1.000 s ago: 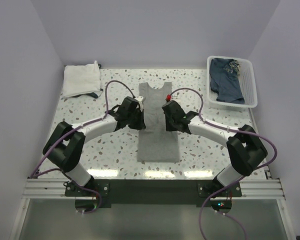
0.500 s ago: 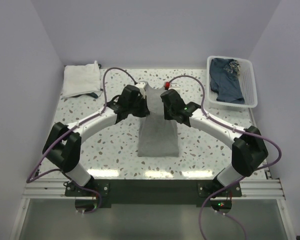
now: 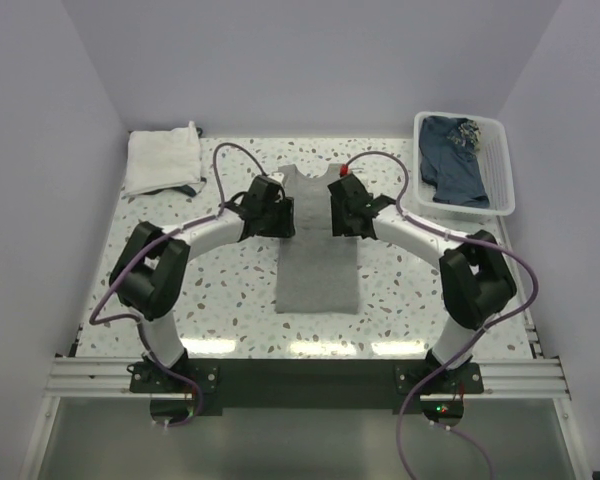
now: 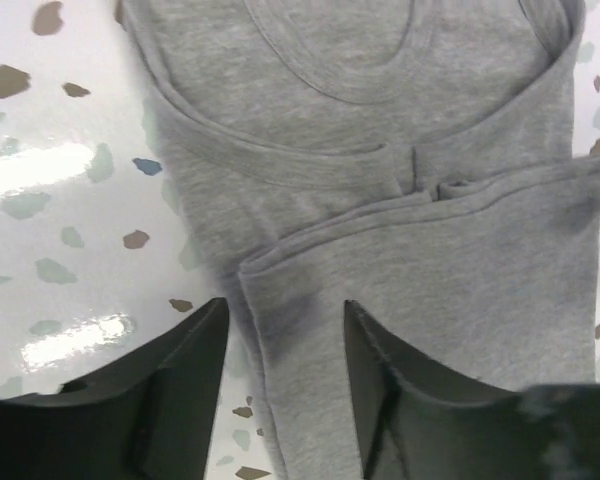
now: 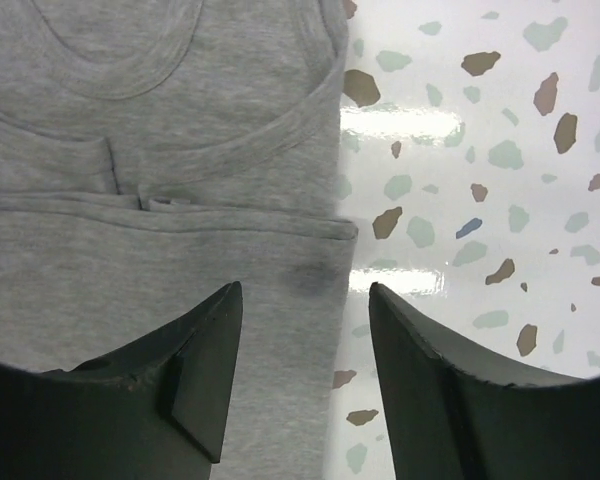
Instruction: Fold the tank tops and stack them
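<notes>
Next, the left gripper grabs its side's corner of the folded edge [image 3: 279, 309] opposite the neckline, to fold the grey tank top over.
The grey tank top [image 3: 317, 262] lies in the middle of the table, folded so that its hem edge [image 4: 420, 205] rests just below the neckline. My left gripper [image 3: 283, 212] hovers open over the folded layer's left corner [image 4: 270, 275], with cloth showing between its fingers but not pinched. Over the right corner [image 5: 325, 245] my right gripper [image 3: 340, 215] is open as well, nothing held. A folded white tank top [image 3: 163, 158] sits at the back left.
A white slatted basket [image 3: 502, 175] at the back right holds a blue garment [image 3: 448, 160]. Speckled tabletop [image 3: 220, 290] surrounds the grey shirt. Purple cables loop above both wrists.
Both grippers moved away from the bases toward the neckline carrying the grey layer, then opened and let it go there.
</notes>
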Controlling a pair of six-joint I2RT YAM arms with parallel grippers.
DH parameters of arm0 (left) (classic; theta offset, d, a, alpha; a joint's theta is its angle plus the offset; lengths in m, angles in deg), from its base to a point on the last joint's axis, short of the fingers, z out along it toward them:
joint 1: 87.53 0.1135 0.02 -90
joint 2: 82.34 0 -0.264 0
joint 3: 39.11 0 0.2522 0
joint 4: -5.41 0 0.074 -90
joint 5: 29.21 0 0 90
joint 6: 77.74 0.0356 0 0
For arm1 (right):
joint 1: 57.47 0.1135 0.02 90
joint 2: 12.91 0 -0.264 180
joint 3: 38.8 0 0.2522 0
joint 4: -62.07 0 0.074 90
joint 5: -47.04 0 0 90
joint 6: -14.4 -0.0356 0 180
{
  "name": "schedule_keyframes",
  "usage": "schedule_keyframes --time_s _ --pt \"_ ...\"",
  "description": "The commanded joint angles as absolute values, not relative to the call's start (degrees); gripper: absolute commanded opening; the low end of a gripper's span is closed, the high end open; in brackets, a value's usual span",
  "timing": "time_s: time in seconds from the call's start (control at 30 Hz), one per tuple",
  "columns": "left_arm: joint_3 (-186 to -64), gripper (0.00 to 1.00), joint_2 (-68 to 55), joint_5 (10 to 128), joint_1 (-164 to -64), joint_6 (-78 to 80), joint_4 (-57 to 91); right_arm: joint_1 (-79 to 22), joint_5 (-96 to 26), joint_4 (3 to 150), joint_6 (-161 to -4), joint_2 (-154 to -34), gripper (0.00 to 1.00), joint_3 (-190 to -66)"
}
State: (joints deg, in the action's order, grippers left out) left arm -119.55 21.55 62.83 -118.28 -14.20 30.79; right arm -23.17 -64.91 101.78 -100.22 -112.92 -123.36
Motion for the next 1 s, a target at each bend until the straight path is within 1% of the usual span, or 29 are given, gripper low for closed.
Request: schedule_keyframes --time_s 0.0,0.1,0.13,0.17,0.23,0.27,0.37,0.47,0.5,0.6,0.83,0.97 --pt "-117.74 0.58 16.73 58.25 -117.42 -16.12 28.58 -23.55 -66.77 102.81 -100.47 -110.39 0.58 -124.19" --pt "-112.39 0.59 10.31 56.49 -117.42 -18.58 28.05 -23.46 -65.64 103.87 -102.75 -106.7 0.58 -120.34" --pt "-110.55 0.59 8.47 56.22 -117.5 -19.46 27.87 -23.46 -64.5 103.43 -103.45 -103.73 0.58 -118.41" --pt "-106.52 0.58 4.53 56.04 -117.51 -21.3 27.52 -23.2 -61.79 102.38 -105.02 -102.4 0.58 -114.04" --pt "-99.76 0.53 0.82 58.14 -118.03 -23.15 26.03 -22.15 -60.45 101.5 -106.61 -98.11 0.57 -107.79" --pt "-97.89 0.52 -2.42 59.54 -118.55 -24.03 25.68 -20.57 -60.45 101.67 -108.45 -96.69 0.56 -106.01" --pt "-92.0 0.52 -7.09 59.3 -122.59 -26.93 26.29 -16.71 -60.88 101.93 -111.7 -91.95 0.56 -100.12" --pt "-86.63 0.58 -10.43 60.52 -126.37 -30.71 25.24 -14.68 -59.31 101.41 -115.22 -87.73 0.57 -95.2" --pt "-85.4 0.62 -11.06 60.53 -127.77 -32.2 24.19 -14.41 -58.96 101.32 -116.11 -86.66 0.57 -94.23" --pt "-81.71 0.64 -12.38 62.37 -128.93 -34.66 22.69 -14.14 -57.9 100.62 -119.27 -83.5 0.57 -90.36" --pt "-77.92 0.63 -12.3 64.39 -129.55 -37.4 18.92 -13.71 -52.28 97.02 -123.32 -81.03 0.54 -85.0" --pt "-76.78 0.59 -12.29 65.19 -130.33 -39.41 17.76 -13.62 -50.52 94.82 -126.57 -80.33 0.53 -82.36"
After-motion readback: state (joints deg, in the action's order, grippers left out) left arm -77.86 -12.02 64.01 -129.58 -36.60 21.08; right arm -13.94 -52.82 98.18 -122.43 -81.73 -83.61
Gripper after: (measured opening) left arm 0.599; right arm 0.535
